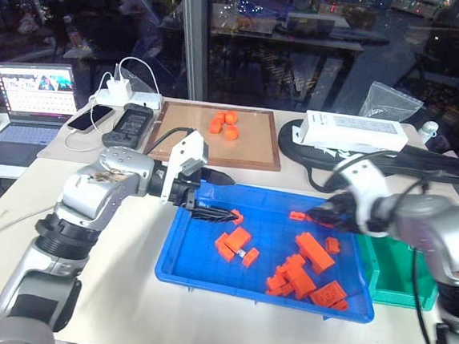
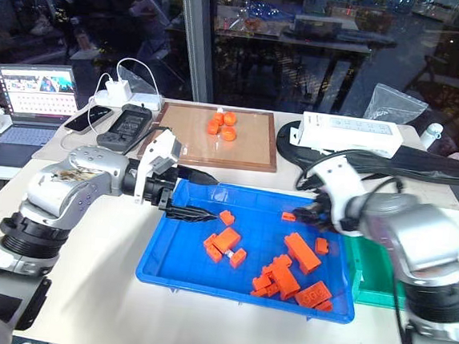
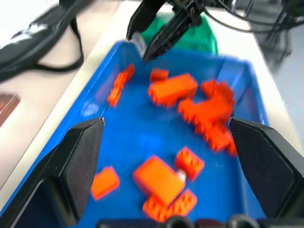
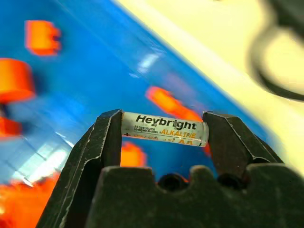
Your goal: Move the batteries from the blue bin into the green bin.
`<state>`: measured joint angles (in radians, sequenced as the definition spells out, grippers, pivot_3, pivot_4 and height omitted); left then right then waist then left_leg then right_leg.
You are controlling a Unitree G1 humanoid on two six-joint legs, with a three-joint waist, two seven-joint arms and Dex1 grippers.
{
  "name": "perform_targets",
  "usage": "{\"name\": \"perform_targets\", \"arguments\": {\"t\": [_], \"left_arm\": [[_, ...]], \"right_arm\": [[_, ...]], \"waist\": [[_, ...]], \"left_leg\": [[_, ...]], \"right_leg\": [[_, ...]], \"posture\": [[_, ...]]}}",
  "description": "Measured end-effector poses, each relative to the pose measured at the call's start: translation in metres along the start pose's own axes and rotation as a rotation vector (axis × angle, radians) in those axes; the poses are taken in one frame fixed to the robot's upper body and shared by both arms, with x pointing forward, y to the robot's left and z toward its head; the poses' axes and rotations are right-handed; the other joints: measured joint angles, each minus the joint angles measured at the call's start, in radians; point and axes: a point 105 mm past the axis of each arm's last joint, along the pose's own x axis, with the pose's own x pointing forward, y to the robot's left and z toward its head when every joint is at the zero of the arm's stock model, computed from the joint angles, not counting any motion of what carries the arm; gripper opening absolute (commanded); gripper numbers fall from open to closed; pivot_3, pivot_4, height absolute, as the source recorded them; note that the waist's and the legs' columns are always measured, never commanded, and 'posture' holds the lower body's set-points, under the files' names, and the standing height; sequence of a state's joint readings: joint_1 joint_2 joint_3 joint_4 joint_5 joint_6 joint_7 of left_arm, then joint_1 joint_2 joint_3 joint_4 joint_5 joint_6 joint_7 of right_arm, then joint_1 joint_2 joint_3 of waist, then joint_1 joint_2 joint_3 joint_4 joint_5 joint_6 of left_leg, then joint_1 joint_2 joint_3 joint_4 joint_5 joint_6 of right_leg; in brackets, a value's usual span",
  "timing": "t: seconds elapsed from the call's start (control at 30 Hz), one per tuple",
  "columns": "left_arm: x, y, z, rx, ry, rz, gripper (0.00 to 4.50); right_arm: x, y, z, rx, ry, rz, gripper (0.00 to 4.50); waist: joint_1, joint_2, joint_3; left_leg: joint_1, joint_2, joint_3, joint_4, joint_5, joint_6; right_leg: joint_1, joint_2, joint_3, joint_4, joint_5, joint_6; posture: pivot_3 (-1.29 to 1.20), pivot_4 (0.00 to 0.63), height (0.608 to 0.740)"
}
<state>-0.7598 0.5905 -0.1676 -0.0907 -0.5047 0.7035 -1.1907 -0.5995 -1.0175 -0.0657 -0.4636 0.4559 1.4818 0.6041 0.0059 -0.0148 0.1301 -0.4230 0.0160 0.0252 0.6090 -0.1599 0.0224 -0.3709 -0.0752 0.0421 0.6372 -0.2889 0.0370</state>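
The battery is over the blue bin and would miss the green bin (image 1: 390,270), so my right gripper should move about 8 cm across, toward the green bin, and about 5 cm down before it opens.
The blue bin (image 1: 204,279) lies in the middle of the table and holds several orange blocks (image 1: 312,252). My right gripper (image 1: 327,210) hovers over the bin's far right part. It is shut on a battery (image 4: 164,129), a silvery cylinder held crosswise between the fingertips in the right wrist view. A small silvery end (image 3: 181,175) shows beside an orange block on the bin's floor; it may be another battery. My left gripper (image 3: 166,128) is open over the bin's left part, with nothing between its fingers. The green bin (image 1: 390,270) stands against the blue bin's right side, partly behind my right arm.
Behind the blue bin lies a wooden-framed tray (image 1: 251,154) with orange pieces. A white box (image 1: 353,132) and a long black bag with a strap (image 1: 423,161) are at the back right. A laptop (image 1: 31,98), a phone, a black device (image 1: 131,125) and a power strip are at the back left.
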Motion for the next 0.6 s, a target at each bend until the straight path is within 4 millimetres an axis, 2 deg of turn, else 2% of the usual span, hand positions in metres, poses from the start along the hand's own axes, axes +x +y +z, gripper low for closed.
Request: {"name": "perform_targets", "arguments": {"t": [0.07, 0.17, 0.4, 0.47, 0.5, 0.57, 0.6], "left_arm": [[0.002, 0.001, 0.004, 0.006, -0.018, -0.008, 4.5], [0.006, 0.002, 0.007, 0.015, -0.035, -0.016, 4.5], [0.007, 0.003, 0.006, 0.013, -0.035, -0.018, 4.5], [0.006, 0.004, 0.005, 0.02, -0.031, -0.01, 4.5], [0.006, 0.004, 0.006, 0.023, -0.03, -0.008, 4.5], [0.006, 0.004, 0.006, 0.027, -0.032, -0.005, 4.5], [0.006, 0.004, 0.006, 0.027, -0.032, -0.003, 4.5]], "right_arm": [[-0.011, -0.013, -0.011, 0.021, 0.035, -0.044, 2.47], [-0.019, -0.022, -0.034, 0.057, 0.103, -0.069, 2.47], [-0.013, -0.028, -0.067, 0.131, 0.164, -0.078, 2.47], [-0.01, -0.032, -0.081, 0.155, 0.203, -0.091, 3.47], [-0.009, -0.033, -0.085, 0.16, 0.211, -0.098, 3.57], [-0.01, -0.038, -0.087, 0.155, 0.217, -0.115, 4.27], [-0.011, -0.04, -0.086, 0.149, 0.213, -0.122, 4.48]], "waist": [[-0.002, 0.0, 0.0], [-0.007, 0.001, -0.001], [-0.016, 0.002, -0.001], [-0.015, 0.002, -0.001], [-0.015, 0.002, -0.001], [-0.015, 0.002, -0.001], [-0.015, 0.002, -0.001]], "left_leg": [[0.0, 0.0, 0.0, -0.001, 0.0, 0.0], [0.0, 0.001, 0.001, -0.001, 0.0, 0.0], [0.0, 0.0, 0.001, 0.0, 0.0, 0.0], [0.0, 0.0, 0.001, 0.0, 0.0, 0.0], [0.0, 0.0, 0.001, 0.0, 0.0, 0.0], [0.0, 0.0, 0.001, 0.0, 0.0, 0.0], [0.0, 0.0, 0.001, 0.0, 0.0, 0.0]], "right_leg": [[0.0, 0.0, 0.0, -0.001, 0.0, 0.0], [0.001, 0.0, 0.001, -0.003, 0.0, 0.0], [0.002, 0.0, 0.001, -0.004, 0.0, 0.001], [0.002, 0.0, 0.001, -0.004, 0.0, 0.001], [0.002, 0.0, 0.001, -0.005, 0.0, 0.001], [0.002, 0.0, 0.001, -0.005, 0.0, 0.001], [0.002, 0.0, 0.001, -0.005, 0.0, 0.001]], "posture": [[0.0, 0.15, 0.699], [0.0, 0.15, 0.699], [0.0, 0.15, 0.699], [0.0, 0.15, 0.699], [0.0, 0.15, 0.699], [0.0, 0.15, 0.699], [0.0, 0.15, 0.699]]}}
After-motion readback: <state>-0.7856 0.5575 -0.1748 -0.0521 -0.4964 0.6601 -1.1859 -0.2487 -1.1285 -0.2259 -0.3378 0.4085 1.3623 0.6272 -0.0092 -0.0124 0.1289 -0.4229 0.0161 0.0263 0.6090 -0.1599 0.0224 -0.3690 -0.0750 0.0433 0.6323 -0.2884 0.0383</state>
